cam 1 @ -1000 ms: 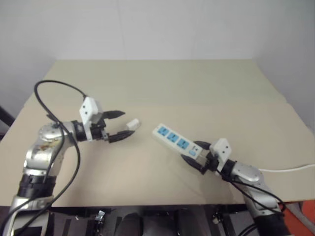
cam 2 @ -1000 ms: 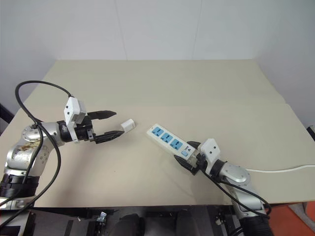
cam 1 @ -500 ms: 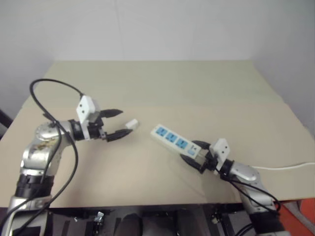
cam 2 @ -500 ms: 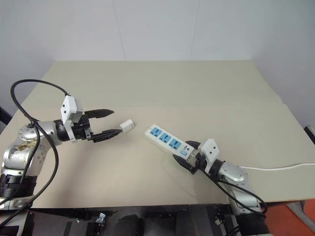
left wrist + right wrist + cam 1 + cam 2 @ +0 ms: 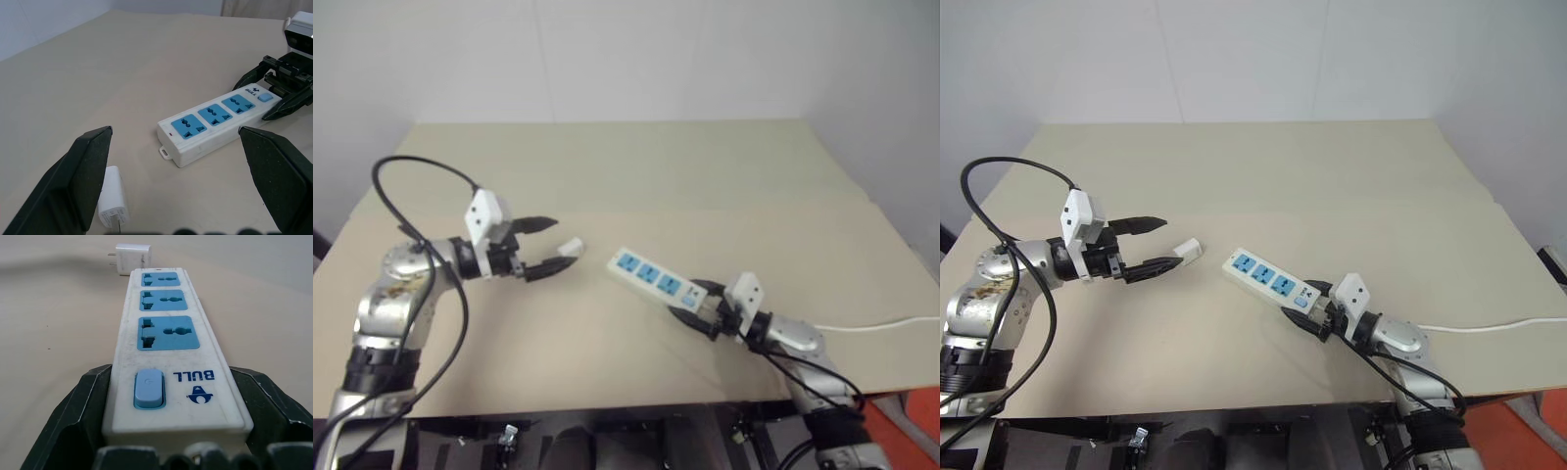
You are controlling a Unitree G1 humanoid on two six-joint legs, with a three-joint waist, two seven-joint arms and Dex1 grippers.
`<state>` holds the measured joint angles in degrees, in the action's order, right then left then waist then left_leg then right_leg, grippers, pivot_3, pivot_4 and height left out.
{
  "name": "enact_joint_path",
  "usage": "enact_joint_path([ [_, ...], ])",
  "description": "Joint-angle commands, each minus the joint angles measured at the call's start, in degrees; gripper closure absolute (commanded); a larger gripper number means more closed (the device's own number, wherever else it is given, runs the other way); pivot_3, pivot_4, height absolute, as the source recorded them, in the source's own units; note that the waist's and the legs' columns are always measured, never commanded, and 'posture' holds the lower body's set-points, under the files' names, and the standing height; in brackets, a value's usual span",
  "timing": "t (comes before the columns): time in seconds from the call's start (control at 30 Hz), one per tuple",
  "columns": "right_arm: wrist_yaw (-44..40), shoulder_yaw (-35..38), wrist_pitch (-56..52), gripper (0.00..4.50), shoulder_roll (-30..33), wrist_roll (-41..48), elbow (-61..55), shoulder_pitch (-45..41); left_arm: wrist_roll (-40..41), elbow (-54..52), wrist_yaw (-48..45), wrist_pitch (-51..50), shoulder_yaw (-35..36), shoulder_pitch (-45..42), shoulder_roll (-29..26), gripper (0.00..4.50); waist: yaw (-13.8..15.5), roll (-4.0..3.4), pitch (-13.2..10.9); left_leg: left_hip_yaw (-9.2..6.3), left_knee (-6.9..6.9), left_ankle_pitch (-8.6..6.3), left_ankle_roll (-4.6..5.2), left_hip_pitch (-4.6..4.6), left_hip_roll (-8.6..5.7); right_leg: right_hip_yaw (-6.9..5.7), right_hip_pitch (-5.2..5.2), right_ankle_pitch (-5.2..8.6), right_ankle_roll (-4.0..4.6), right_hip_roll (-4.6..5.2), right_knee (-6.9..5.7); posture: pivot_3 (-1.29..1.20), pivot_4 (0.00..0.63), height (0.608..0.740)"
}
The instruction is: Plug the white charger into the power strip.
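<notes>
My left gripper grabs the white charger by the flat long sides of its body (image 5: 572, 247) next, since thin metal prongs stick out of one end of the charger.
The power strip (image 5: 646, 276) lies flat on the beige table, its three blue socket faces up. My right gripper (image 5: 686, 299) is shut on its switch end (image 5: 148, 389), one black finger (image 5: 83, 411) pressed to each long side. The white charger (image 5: 570, 246) lies on its side on the table, a short way past the strip's far end. My left gripper (image 5: 561, 245) hovers open just short of the charger, which sits close beside one fingertip (image 5: 93, 161), apart from it. Nothing is between the left fingers.
The strip's thin white cord (image 5: 886, 322) runs off to the right along the table's front. A black cable (image 5: 411, 171) loops above my left arm. The table's front edge (image 5: 607, 403) runs close below both arms. Open beige tabletop (image 5: 636, 176) stretches behind.
My right gripper's fingers have drawn in against the sides of the strip's switch end. The whole view has shifted slightly. My left gripper stays where it was, still open.
</notes>
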<state>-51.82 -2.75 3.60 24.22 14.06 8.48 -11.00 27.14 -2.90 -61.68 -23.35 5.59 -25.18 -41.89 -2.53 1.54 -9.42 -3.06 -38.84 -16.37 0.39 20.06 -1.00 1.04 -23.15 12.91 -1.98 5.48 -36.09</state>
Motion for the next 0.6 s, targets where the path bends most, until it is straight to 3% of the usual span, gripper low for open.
enact_joint_path([
  [0.03,-2.98,-1.57,1.80,1.07,0.92,-0.92,1.81,-1.76,0.54,-0.22,-0.73,0.71,1.26,-1.82,-1.06,0.00,-0.05,0.00,0.00,0.00,0.00,0.00,-0.01,0.00,0.00,0.01,0.00,-0.01,0.00,-0.01,0.00,0.00,0.150,0.740],
  [0.33,-15.66,-3.57,5.93,1.07,6.61,-0.23,5.70,-7.58,0.11,1.66,-2.56,1.03,1.21,-2.47,-2.36,0.00,0.20,-0.05,-0.05,0.01,0.02,0.00,0.00,0.18,0.00,0.02,-0.18,0.02,-0.04,-0.01,0.06,0.00,0.150,0.740],
  [0.6,-24.92,-6.71,10.14,1.07,6.85,0.41,8.62,-9.25,-1.23,6.31,-5.65,2.73,0.50,-5.15,-4.80,0.00,0.17,-0.06,-0.06,0.03,0.02,0.00,0.00,0.17,0.01,0.01,-0.18,0.02,-0.04,-0.02,0.04,0.00,0.150,0.740],
])
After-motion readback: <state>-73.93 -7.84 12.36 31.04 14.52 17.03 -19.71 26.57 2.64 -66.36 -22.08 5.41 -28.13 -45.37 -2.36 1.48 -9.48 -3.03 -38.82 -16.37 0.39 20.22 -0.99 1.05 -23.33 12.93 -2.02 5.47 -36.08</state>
